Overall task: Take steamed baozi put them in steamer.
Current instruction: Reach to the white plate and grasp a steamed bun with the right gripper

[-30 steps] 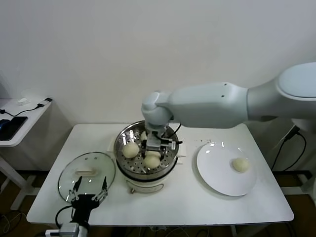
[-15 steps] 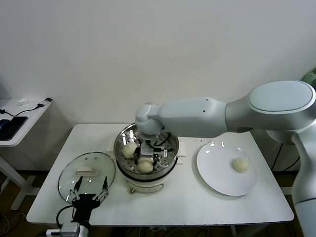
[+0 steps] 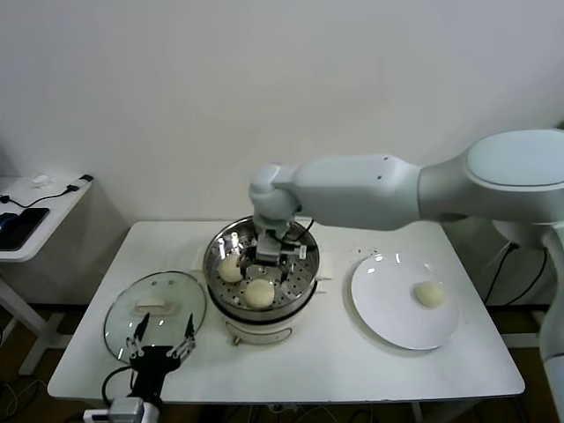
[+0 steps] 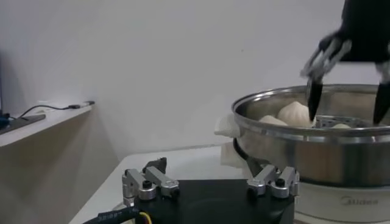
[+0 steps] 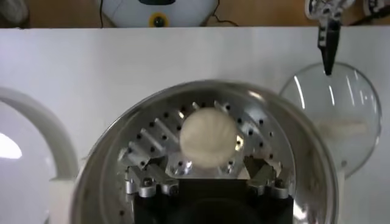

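Next, my right gripper grabs the rounded sides of the baozi on the white plate (image 3: 388, 317), to add the baozi to the steamer's tray (image 3: 284, 293).
The steamer (image 3: 302, 280) stands mid-table. Two baozi (image 3: 232, 268) (image 3: 258, 293) lie plainly on its perforated tray. One more baozi (image 3: 429, 293) lies on the white plate (image 3: 388, 317). My right gripper (image 3: 275, 254) hovers over the back of the tray, open and empty. In the right wrist view the gripper (image 5: 204, 176) has its jaws spread, and a baozi (image 5: 207, 137) lies free on the tray just beyond them. My left gripper (image 3: 159, 339) is parked open at the table's front left. From the left wrist view (image 4: 210, 181) baozi tops (image 4: 295, 112) show over the steamer's rim (image 4: 286, 131).
The round glass lid (image 3: 154, 310) lies flat left of the steamer, just beyond the left gripper, and shows in the right wrist view (image 5: 341, 125). A side table with a phone and cables (image 3: 22, 220) stands far left. The wall is close behind.
My right gripper set a baozi down on the front of the tray, opened, and drew up and back off it. The left arm has not moved.
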Robot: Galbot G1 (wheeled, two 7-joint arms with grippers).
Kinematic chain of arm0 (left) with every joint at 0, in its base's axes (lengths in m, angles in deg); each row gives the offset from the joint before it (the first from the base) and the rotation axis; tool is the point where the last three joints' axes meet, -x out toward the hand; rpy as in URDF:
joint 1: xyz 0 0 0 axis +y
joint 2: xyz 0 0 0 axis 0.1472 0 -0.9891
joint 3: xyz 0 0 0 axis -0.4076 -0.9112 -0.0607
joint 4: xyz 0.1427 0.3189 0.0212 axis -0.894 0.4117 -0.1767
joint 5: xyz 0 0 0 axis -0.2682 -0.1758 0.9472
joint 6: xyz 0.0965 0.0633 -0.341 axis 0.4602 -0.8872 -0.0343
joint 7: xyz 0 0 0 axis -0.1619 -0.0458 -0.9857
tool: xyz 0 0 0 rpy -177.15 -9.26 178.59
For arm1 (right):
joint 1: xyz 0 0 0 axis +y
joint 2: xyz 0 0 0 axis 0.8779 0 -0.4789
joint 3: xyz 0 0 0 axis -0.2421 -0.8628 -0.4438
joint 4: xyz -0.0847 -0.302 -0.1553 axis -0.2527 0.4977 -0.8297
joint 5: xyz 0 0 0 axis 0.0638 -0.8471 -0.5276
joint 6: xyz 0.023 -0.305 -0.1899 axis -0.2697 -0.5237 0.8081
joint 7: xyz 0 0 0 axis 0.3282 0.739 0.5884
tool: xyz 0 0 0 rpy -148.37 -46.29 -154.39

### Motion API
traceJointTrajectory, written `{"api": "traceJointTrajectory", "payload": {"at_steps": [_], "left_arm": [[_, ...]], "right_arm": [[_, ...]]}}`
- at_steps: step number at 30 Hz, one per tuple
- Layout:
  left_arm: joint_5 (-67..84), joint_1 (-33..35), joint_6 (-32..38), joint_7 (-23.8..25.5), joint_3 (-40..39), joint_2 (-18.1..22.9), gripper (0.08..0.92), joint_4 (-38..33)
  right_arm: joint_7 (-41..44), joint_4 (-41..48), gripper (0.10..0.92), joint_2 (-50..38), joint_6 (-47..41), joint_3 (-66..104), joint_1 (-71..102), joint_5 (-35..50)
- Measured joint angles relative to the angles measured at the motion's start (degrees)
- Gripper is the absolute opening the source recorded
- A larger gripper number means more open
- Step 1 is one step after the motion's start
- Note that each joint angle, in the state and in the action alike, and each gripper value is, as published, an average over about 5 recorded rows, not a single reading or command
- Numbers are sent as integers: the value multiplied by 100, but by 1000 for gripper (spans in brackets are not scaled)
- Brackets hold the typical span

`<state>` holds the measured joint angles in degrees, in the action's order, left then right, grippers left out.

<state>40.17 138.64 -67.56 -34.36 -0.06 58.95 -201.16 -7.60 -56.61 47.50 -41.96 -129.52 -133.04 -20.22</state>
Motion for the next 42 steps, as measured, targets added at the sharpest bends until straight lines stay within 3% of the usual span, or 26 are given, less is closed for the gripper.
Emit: {"api": "traceJointTrajectory", "payload": {"at_steps": [7,18,28,42], "left_arm": [[4,-48,-7,9,-2,-3,823,27],[13,-97,-27,33,7,-11,823,92],[-33,5,-14,81,69,29,823,120],[-137,116,57,105,71,99,823,172]], "right_arm": [[248,-30,823,-878,-339,-293,-718,869],[311,-7,823,-2835,-1824,-1076,-1102,1572],[262,531,823,-3839,-2522,-551,236,1198],[91,1625,823,-3844,-2900,934,2278,340]]}}
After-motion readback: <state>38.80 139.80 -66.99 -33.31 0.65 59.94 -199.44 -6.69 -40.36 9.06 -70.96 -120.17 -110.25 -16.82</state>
